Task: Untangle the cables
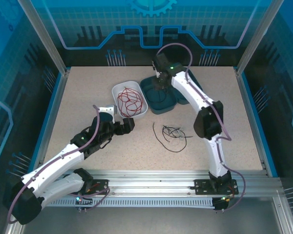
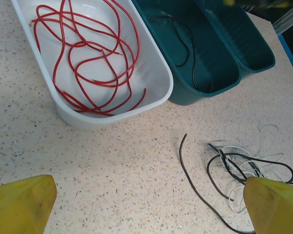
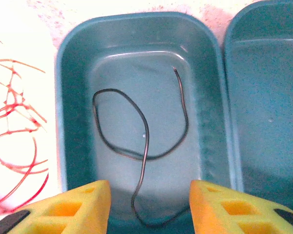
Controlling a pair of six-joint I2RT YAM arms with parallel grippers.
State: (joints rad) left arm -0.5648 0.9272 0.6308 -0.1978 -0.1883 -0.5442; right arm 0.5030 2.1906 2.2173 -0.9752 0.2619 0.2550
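My left gripper grabs a single black cable of the tangle next, leaving out the whitish cable, to untangle it and lay it in the teal tray.
A red cable [image 2: 90,80] lies coiled in the white tray [image 2: 156,95]. One black cable [image 3: 144,142] rests loose on the floor of a teal tray [image 3: 63,97]; my right gripper [image 3: 149,204] hovers over it, open, its yellow fingers either side of the strand without touching it. On the table a tangle [image 2: 234,163] of black and whitish cables lies with one black end [image 2: 182,160] trailing left. My left gripper [image 2: 149,204] is open above bare table just left of the tangle. In the top view the tangle [image 1: 173,132] sits between both arms.
A second teal tray [image 3: 263,97] stands right of the first. The white tray [image 1: 118,87] and teal trays [image 1: 163,108] sit side by side at the table's middle back. Blue walls and metal rails enclose the table.
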